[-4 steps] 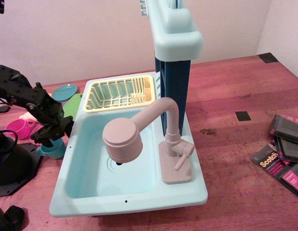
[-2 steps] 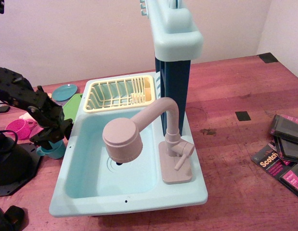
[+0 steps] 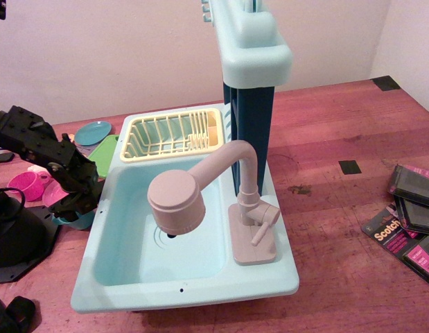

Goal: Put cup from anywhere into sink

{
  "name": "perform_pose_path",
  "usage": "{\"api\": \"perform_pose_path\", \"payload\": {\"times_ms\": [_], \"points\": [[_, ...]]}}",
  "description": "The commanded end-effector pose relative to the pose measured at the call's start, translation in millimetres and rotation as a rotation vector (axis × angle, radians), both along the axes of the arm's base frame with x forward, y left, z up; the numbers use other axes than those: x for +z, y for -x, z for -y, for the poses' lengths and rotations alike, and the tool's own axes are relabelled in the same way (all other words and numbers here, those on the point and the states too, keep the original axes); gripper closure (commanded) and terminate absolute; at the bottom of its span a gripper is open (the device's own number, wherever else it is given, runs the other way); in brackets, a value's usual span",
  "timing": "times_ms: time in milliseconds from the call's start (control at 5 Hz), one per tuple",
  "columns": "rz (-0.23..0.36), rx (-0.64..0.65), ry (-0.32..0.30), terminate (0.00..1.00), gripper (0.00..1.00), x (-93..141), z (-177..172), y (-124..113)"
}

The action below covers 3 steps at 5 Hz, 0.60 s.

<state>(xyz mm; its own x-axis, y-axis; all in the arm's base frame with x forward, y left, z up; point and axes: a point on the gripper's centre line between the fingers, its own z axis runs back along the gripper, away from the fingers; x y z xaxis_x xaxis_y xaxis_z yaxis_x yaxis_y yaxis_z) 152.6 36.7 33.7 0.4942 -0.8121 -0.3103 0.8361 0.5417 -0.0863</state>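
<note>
I need to put the teal-blue cup into the sink, so next I need to grab the cup with my gripper by its upper rim (image 3: 60, 220).
The teal-blue cup (image 3: 80, 221) stands on the wooden table just left of the pale aqua sink (image 3: 124, 291), by its left rim. Only the cup's lower part shows under the black gripper (image 3: 77, 203). The gripper hangs right over the cup with its dark fingers spread to either side of the cup's top. I cannot see the fingers pressing on the cup. The sink's basin holds nothing; the beige-pink faucet (image 3: 200, 187) arches over it.
A yellow dish rack (image 3: 174, 134) sits in the sink's back section. A magenta-pink cup (image 3: 28, 184), a green plate (image 3: 103, 154) and a blue plate (image 3: 93, 131) lie left of the sink. The black arm base (image 3: 16, 239) stands front left. Tape packs (image 3: 407, 222) lie at right.
The gripper has moved down and slightly right, from just above the teal cup to around its top. The cup has not moved.
</note>
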Motion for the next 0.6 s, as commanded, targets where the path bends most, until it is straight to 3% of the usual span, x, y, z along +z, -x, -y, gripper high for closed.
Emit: {"api": "perform_pose_path", "payload": {"times_ms": [0,400], "points": [[0.021,-0.001,-0.025,0.00,1.00,6,-4,-9],[0.023,-0.011,-0.054,0.00,1.00,21,-15,-15]]}}
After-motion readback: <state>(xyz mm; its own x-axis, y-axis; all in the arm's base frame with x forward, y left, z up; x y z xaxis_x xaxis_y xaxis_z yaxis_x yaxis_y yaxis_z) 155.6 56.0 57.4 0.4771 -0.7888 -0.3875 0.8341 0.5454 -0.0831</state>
